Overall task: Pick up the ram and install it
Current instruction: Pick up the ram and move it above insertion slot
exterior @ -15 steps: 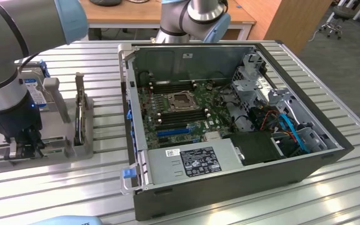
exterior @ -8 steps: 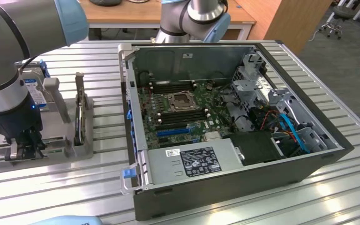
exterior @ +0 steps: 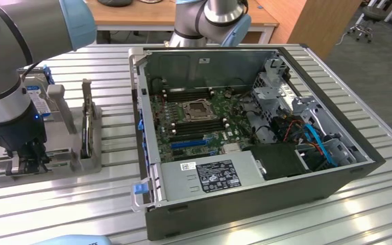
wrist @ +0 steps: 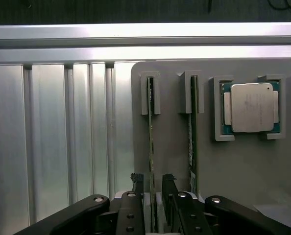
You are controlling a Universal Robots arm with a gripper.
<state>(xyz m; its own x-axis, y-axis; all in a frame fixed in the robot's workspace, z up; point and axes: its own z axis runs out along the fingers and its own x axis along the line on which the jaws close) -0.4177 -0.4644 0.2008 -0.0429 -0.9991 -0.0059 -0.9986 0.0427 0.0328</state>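
Observation:
The holder blocks enclose both ends of the ram (wrist: 151, 132), so my gripper will next pick up the ram by the middle of its upright edge (wrist: 153, 183).
Two ram sticks stand on edge in slots of a grey holder plate (wrist: 175, 147). My gripper (wrist: 153, 182) is open and low over the holder, its two black fingers (wrist: 137, 182) straddling the end of the ram (wrist: 151, 132), with a small gap on each side. The second ram stick (wrist: 192, 142) stands just beside it, outside the fingers. In the exterior view my gripper (exterior: 29, 163) sits down on the holder (exterior: 87, 166) at that view's left, beside the open computer case (exterior: 318, 184). Its motherboard (exterior: 182, 127) lies exposed, with long dark memory slots (exterior: 196, 125) by the CPU socket (exterior: 197, 109).
A square silver CPU chip (wrist: 248, 107) rests in a corner-framed recess of the holder beyond the second stick. A blue-labelled drive (exterior: 38, 99) and a dark board on edge (exterior: 87, 122) stand in the fixture. The case holds a power supply (exterior: 210, 176) and blue cables (exterior: 318, 145). Ribbed aluminium table (wrist: 52, 147) surrounds all.

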